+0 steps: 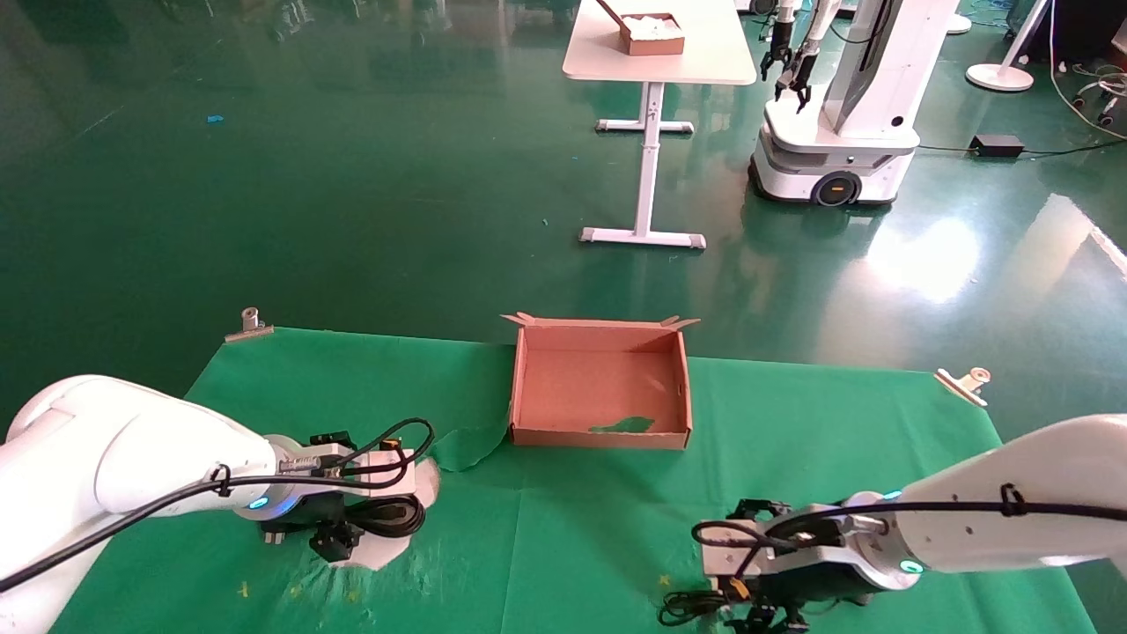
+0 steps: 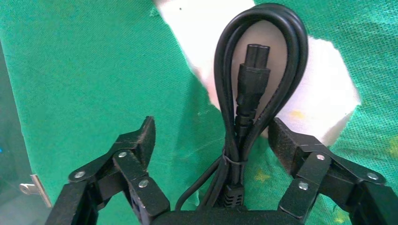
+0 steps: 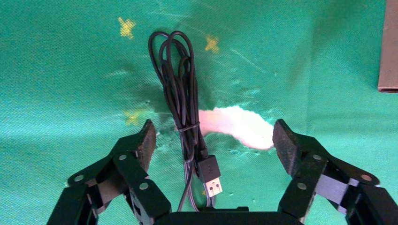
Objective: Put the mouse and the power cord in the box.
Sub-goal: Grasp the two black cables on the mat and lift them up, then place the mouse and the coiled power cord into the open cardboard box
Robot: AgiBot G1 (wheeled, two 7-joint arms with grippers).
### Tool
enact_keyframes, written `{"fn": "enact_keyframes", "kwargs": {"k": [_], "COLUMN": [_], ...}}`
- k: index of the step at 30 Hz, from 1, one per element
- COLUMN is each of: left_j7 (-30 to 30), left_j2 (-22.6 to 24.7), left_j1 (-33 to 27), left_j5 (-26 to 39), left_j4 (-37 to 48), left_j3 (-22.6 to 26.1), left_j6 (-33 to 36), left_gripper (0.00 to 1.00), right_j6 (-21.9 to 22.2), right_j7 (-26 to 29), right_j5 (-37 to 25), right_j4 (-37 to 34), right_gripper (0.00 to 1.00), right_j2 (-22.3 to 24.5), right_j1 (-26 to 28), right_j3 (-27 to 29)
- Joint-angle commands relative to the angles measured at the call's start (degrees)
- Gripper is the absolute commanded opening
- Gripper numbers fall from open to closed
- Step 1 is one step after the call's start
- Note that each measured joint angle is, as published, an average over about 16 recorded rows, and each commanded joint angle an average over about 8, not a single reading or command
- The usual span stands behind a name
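I will next grab the mouse's cable with my right gripper by its tied middle [image 3: 188,127], where the cable's parts gather tight, because the loops fan out slack at the cable's end.
The box [image 1: 599,436] stands open and empty at the far middle of the green cloth. The power cord [image 2: 253,75], a thick black tied bundle, lies on a bare white patch at the left. My left gripper [image 2: 212,129] hangs just over the power cord [image 1: 387,515], open, one finger on either side of the bundle. Near the front edge at the right, my right gripper [image 3: 213,127] is open over the mouse's thin tied cable [image 3: 180,93] and its USB plug [image 3: 213,178]. The mouse's body is hidden under that gripper [image 1: 766,616].
Metal clips [image 1: 251,321] [image 1: 964,383] pin the cloth at the table's far corners. The cloth is torn to white under both grippers. Beyond the table, on the green floor, stand a white desk [image 1: 660,53] with a small brown box and another robot [image 1: 836,132].
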Motion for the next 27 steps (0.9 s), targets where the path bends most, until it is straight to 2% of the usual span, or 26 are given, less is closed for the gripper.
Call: {"fn": "enact_keyframes", "kwargs": {"k": [1,27], "left_j7": [0.0,0.0], "left_j2": [0.0,-0.05], "left_j1": [0.0,0.02], "left_j5": [-0.01,0.04], "left_j4": [-0.01,-0.11], "left_j3": [-0.01,-0.02], "left_j6": [0.0,0.04], "left_gripper": [0.0,0.0], "right_j6": [-0.06,-0.3], "right_j7": [-0.01,-0.09], "right_j5": [0.11,0.53], "right_j4": [0.13,0.6], "right_gripper": [0.0,0.0], "right_j2": [0.05,0.24], "right_j1": [-0.04,-0.2], "right_j3": [0.03,0.17]}}
